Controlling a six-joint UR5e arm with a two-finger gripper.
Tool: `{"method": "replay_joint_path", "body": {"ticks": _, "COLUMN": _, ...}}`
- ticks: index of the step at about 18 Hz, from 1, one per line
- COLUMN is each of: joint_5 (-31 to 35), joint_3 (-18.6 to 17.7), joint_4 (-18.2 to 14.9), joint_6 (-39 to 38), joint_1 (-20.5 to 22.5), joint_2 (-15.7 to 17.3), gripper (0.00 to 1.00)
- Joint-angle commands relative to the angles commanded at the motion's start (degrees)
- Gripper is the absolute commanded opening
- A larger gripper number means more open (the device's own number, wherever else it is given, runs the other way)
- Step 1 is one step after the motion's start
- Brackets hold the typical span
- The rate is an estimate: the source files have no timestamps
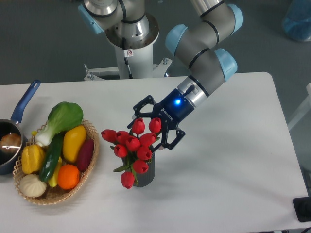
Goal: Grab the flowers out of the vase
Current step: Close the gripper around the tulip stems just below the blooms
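I need to pick the flowers (pixel 132 145) from the vase (pixel 146 174), so next my gripper should grab the flowers' stems just below the red buds.
The flowers (pixel 132 145), a bunch of red tulip buds with green leaves, stand in the dark grey ribbed vase (pixel 146 174) near the middle front of the white table. My gripper (pixel 149 127) comes in from the upper right, tilted down to the left. Its black fingers are spread wide around the upper right buds of the bunch. One finger (pixel 141 109) is above the bunch and the other finger (pixel 175 138) is at its right side. The buds hide the finger ends, so I cannot tell whether they touch the flowers.
A wicker basket (pixel 90 160) of toy vegetables and fruit sits left of the vase. A blue-handled saucepan (pixel 19 109) is at the far left edge. The robot base (pixel 130 53) stands behind the table. A black object (pixel 302 209) is at the right front corner.
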Motion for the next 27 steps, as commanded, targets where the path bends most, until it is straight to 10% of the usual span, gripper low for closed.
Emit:
{"method": "replay_joint_path", "body": {"ticks": 4, "joint_5": 0.0, "joint_3": 0.0, "joint_4": 0.1, "joint_6": 0.1, "joint_1": 0.0, "joint_2": 0.0, "gripper": 0.21}}
{"method": "replay_joint_path", "body": {"ticks": 7, "joint_5": 0.0, "joint_3": 0.0, "joint_4": 0.1, "joint_6": 0.1, "joint_1": 0.1, "joint_2": 0.1, "gripper": 0.09}}
{"method": "replay_joint_path", "body": {"ticks": 27, "joint_5": -0.1, "joint_3": 1.2, "joint_4": -0.1, "joint_6": -0.4, "joint_1": 1.5, "joint_2": 0.4, "gripper": 0.0}}
